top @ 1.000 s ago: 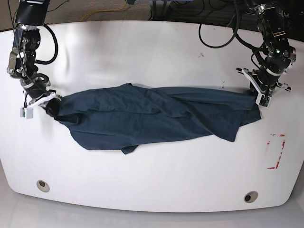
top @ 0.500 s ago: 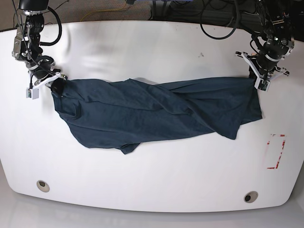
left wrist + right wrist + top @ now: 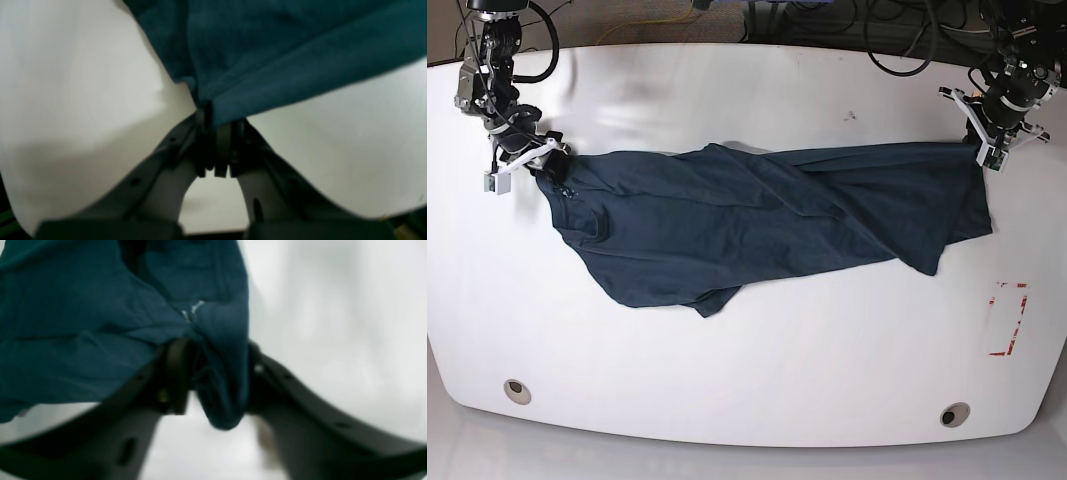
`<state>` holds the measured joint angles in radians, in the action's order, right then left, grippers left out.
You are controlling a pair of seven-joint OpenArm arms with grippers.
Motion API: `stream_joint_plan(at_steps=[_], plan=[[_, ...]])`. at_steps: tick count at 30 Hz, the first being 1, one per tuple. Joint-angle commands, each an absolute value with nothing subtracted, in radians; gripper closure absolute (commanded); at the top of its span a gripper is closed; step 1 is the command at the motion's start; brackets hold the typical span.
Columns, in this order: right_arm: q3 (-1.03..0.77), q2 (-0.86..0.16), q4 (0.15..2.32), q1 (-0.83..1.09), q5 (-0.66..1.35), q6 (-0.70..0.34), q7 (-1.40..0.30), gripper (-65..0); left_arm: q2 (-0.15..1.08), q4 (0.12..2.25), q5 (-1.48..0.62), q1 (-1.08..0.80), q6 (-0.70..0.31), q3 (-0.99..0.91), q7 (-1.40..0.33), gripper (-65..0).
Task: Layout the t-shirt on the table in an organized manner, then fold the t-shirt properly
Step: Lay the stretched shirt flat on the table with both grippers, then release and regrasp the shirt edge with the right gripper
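Note:
The corner (image 3: 970, 150) (image 3: 212, 108) of the t-shirt is low over the white table and would lie flat, so it is now time for my left gripper to open.
The dark teal-navy t-shirt (image 3: 757, 225) lies stretched across the white table (image 3: 757, 370), twisted along its middle. My left gripper (image 3: 983, 150), at the base view's right, is shut on the shirt's right corner; the left wrist view shows its jaws (image 3: 217, 133) clamped on a fold of the t-shirt (image 3: 283, 50). My right gripper (image 3: 539, 160), at the base view's left, is partly open and opening around the shirt's left corner; the right wrist view shows bunched cloth (image 3: 220, 373) between its jaws. The neck label is hidden.
A red tape rectangle (image 3: 1007, 318) marks the table at the right. Two round grommet holes (image 3: 517, 389) (image 3: 954, 414) sit near the front edge. Cables (image 3: 897, 40) lie beyond the back edge. A small dark speck (image 3: 851, 116) sits at the back.
Both grippers have moved toward the table's back edge with the shirt's corners, dragging the whole shirt back and stretching it a little wider.

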<state>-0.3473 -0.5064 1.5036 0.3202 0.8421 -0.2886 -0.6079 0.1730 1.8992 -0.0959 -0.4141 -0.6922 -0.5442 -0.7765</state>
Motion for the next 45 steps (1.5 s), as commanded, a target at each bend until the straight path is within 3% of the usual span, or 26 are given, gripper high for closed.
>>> stream_joint_plan(at_steps=[1, 6, 8, 12, 17, 19, 32, 38, 45], plan=[[-0.374, -0.513, 1.555, 0.331, 0.852, -0.292, -0.585, -35.4, 0.186, 1.917, -0.101, -0.418, -0.698, -0.552, -0.762, -0.6], [-0.395, -0.498, 1.621, 0.361, 0.848, -0.292, -0.585, -49.9, 0.186, 1.917, -0.099, -0.418, -0.698, -0.55, -0.762, -1.0], [-0.4, -0.495, 1.646, 0.374, 0.848, -0.292, -0.585, -55.0, 0.186, 1.917, -0.099, -0.418, -0.698, -0.55, -0.762, -4.3], [-0.4, -0.493, 1.682, 0.386, 0.849, -0.292, -0.585, -60.6, 0.185, 1.917, -0.099, -0.418, -0.698, -0.549, -0.762, -19.7], [-0.403, -0.475, 1.725, 0.38, 0.846, -0.292, -0.585, -60.6, 0.182, 1.919, -0.101, -0.418, -0.698, -0.552, -0.762, -40.8], [-0.403, -0.479, 1.735, 0.377, 0.846, -0.292, -0.585, -60.6, 0.182, 1.919, -0.101, -0.418, -0.698, -0.55, -0.762, -43.8], [-0.386, -0.483, 1.681, 0.223, 0.777, -0.298, -0.585, -60.7, 0.185, 1.923, -0.11, -0.409, -0.698, -0.585, -0.762, -44.0], [-0.297, -0.481, 1.538, 0.047, 0.667, -0.305, -0.585, -61.0, 0.185, 1.928, -0.108, -0.335, -0.698, -0.593, -0.762, -44.0], [-0.234, -0.46, 1.302, -0.16, 0.588, -0.398, -0.584, -60.9, 0.183, 1.929, -0.105, -0.229, -0.698, -0.65, -0.762, -44.0]])
